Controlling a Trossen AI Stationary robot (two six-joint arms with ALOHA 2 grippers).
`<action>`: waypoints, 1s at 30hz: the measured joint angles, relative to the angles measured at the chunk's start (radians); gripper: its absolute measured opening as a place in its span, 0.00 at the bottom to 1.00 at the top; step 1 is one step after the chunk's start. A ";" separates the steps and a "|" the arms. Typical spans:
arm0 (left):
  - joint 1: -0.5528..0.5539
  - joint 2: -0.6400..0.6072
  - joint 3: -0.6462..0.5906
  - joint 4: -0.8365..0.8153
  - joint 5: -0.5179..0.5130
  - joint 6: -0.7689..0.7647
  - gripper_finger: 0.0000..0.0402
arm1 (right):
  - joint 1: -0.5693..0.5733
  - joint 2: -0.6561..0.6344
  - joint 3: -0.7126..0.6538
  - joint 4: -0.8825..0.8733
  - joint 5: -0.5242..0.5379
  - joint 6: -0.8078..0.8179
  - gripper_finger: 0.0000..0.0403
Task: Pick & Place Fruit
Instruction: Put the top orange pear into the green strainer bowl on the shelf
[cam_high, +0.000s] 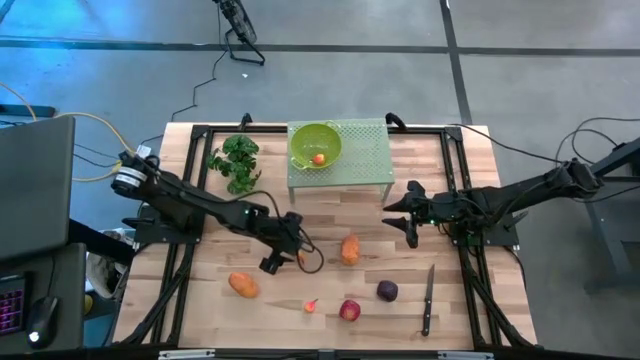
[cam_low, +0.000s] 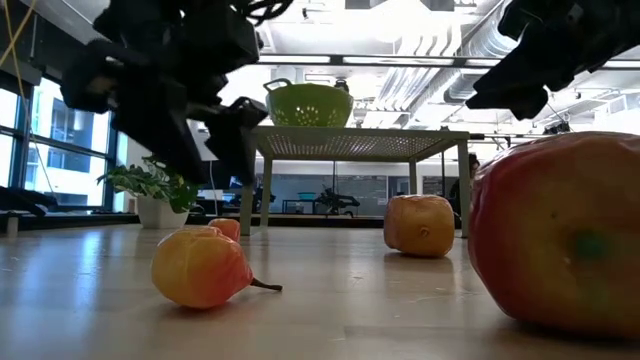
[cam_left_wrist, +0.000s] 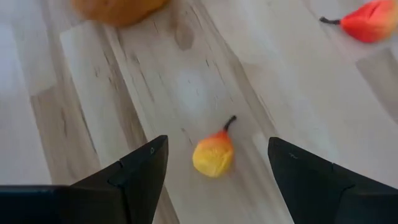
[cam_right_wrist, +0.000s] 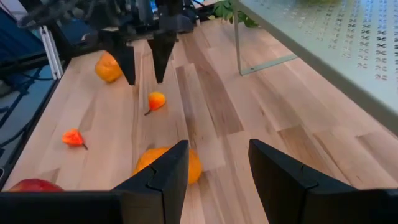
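My left gripper moves lower next and only then closes on the tiny yellow-orange fruit, since my fingertips stop above the fruit in the left wrist view.
My left gripper (cam_left_wrist: 217, 143) is open and hovers over a tiny yellow-orange pear-shaped bit (cam_left_wrist: 213, 155) that lies on the table; its fingers stand on either side, clear of it. In the low view the gripper (cam_low: 205, 130) hangs above that bit (cam_low: 200, 266). Two orange oblong pieces (cam_high: 243, 285) (cam_high: 350, 250), a tiny red bit (cam_high: 311, 305), a red apple (cam_high: 349, 311) and a dark purple plum (cam_high: 387, 291) lie on the wood. Another orange-red bit (cam_high: 319, 158) sits in the green colander (cam_high: 312, 138). My right gripper (cam_high: 408, 214) is open, in the air right of centre.
The colander stands on a perforated green stand (cam_high: 365, 160) at the table's far middle. A leafy green plant (cam_high: 237, 160) is to its left. A black-handled knife (cam_high: 428, 300) lies near the front right. Black frame rails (cam_high: 190, 250) run along both table sides.
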 joint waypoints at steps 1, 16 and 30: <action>0.000 0.012 0.000 0.014 0.000 0.007 0.67 | 0.000 0.000 0.000 -0.001 0.000 0.000 0.40; 0.000 0.132 -0.001 0.076 0.000 0.011 0.67 | 0.000 0.001 0.000 0.007 0.000 0.004 0.40; 0.000 0.165 0.000 0.078 0.001 0.012 0.57 | 0.000 0.001 0.001 0.011 -0.001 0.005 0.40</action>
